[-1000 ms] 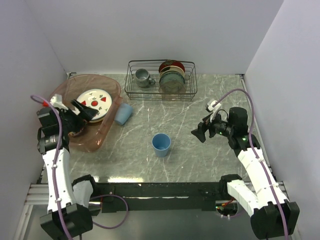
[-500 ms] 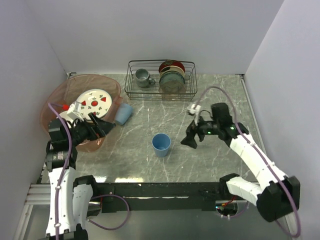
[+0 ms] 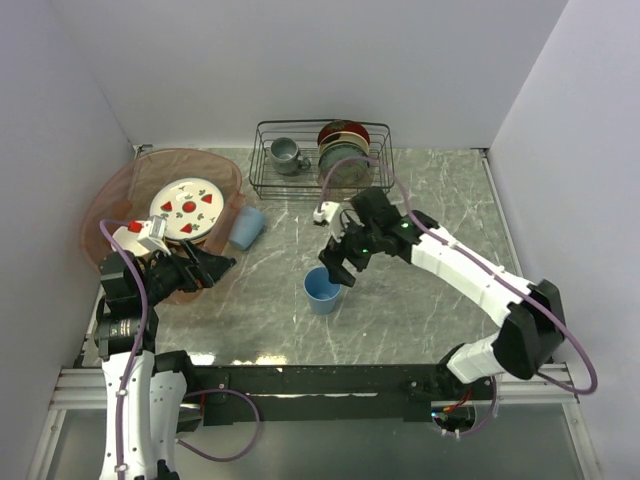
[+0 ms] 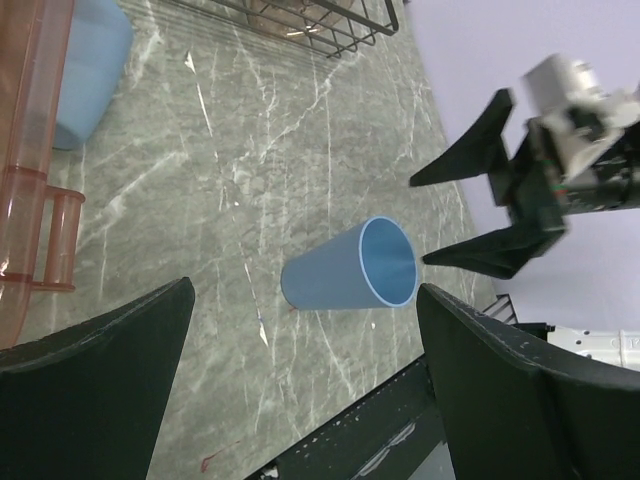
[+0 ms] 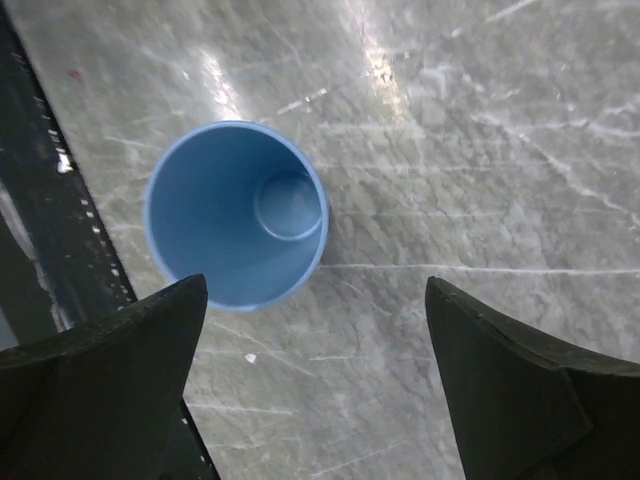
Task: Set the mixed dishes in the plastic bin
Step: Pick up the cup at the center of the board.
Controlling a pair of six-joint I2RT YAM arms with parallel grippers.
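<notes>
My right gripper grips the upright light-blue cup by its open rim (image 3: 339, 289) next, so the cup joins the dishes in the plastic bin (image 3: 112, 200).
The pinkish plastic bin (image 3: 112, 200) stands at the far left with the white strawberry plate (image 3: 185, 208) lying in it. One light-blue cup (image 3: 247, 227) lies on its side against the bin's right wall (image 4: 35, 150), and it also appears at the top left of the left wrist view as a cup (image 4: 88, 70). A second light-blue cup (image 3: 322, 290) stands upright mid-table. My right gripper (image 3: 338, 262) hangs open just behind and above that cup (image 5: 235, 215), with nothing between its fingers. My left gripper (image 3: 215, 265) is open and empty by the bin's near right side, pointing at the upright cup (image 4: 345, 268).
A black wire rack (image 3: 322, 158) at the back holds a grey mug (image 3: 287, 154) and upright dark plates (image 3: 344, 152). White walls close in both sides. The black frame rail (image 3: 330, 378) runs along the near table edge.
My right arm has swung left across the table to the upright blue cup. My left arm has drawn back out of the bin toward its near right side.
</notes>
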